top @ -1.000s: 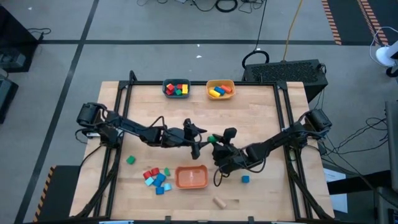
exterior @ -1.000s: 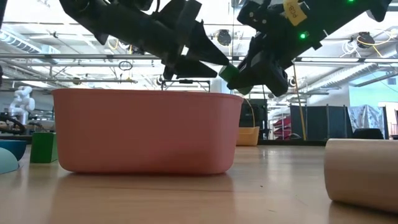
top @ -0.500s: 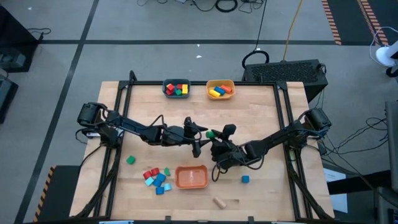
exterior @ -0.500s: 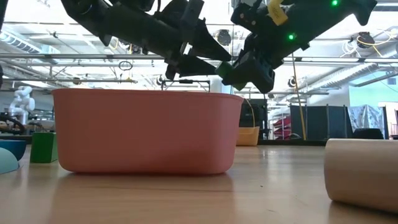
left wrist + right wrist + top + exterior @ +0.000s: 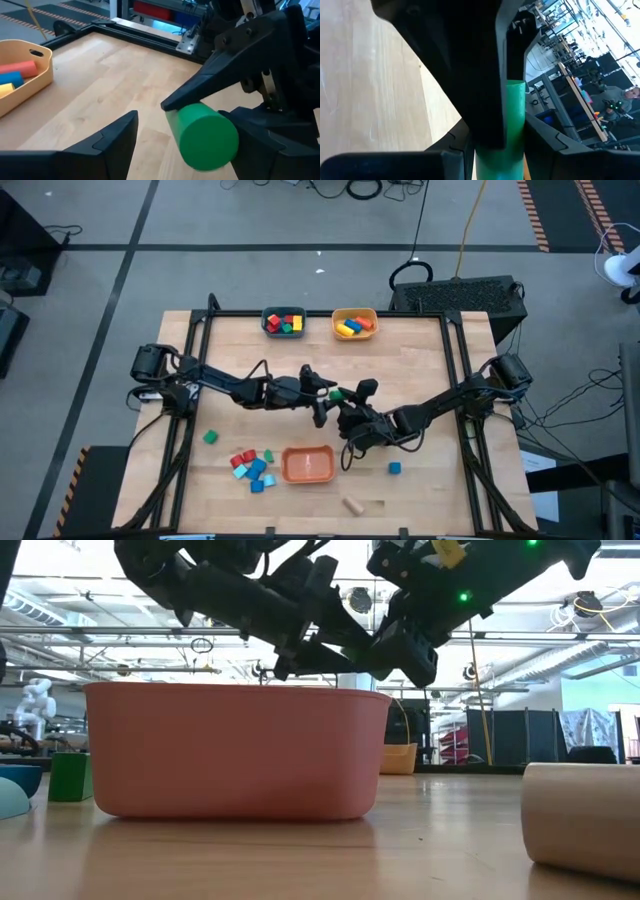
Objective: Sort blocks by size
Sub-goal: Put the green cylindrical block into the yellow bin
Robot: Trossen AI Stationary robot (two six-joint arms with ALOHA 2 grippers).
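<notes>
Next, my left gripper grabs the long green cylinder by its free round end (image 5: 335,394), to sort the cylinder into the yellow bowl (image 5: 355,324).
My right gripper (image 5: 346,402) is shut on a green cylinder block (image 5: 338,393) above the table's middle. The block's round end (image 5: 207,137) faces my left gripper (image 5: 323,396). That gripper is open, with a finger (image 5: 107,145) on either side of the block's free end, and I cannot tell whether it touches the block. More blocks lie on the table at the near left (image 5: 252,465). In the low view the left gripper's fingers hide the block. My right gripper pinches the green cylinder's curved side (image 5: 184,107) between its two fingers (image 5: 215,75), which lie across it and reach in from the table's right. The block (image 5: 514,120) is lifted clear of the table and lies roughly level, its free end sticking out toward the left gripper.
An orange bowl (image 5: 307,465) stands just in front of the grippers. A teal bowl (image 5: 283,323) and a yellow bowl (image 5: 354,324), both with blocks, stand at the far edge. A green cube (image 5: 209,437), a blue cube (image 5: 395,468) and a wooden cylinder (image 5: 352,504) lie loose.
My right gripper has carried the green block a little up and toward the far edge. My left gripper has swung toward the far edge and closer to the block, so its fingers now stand around the block's end and hide it in the low view.
</notes>
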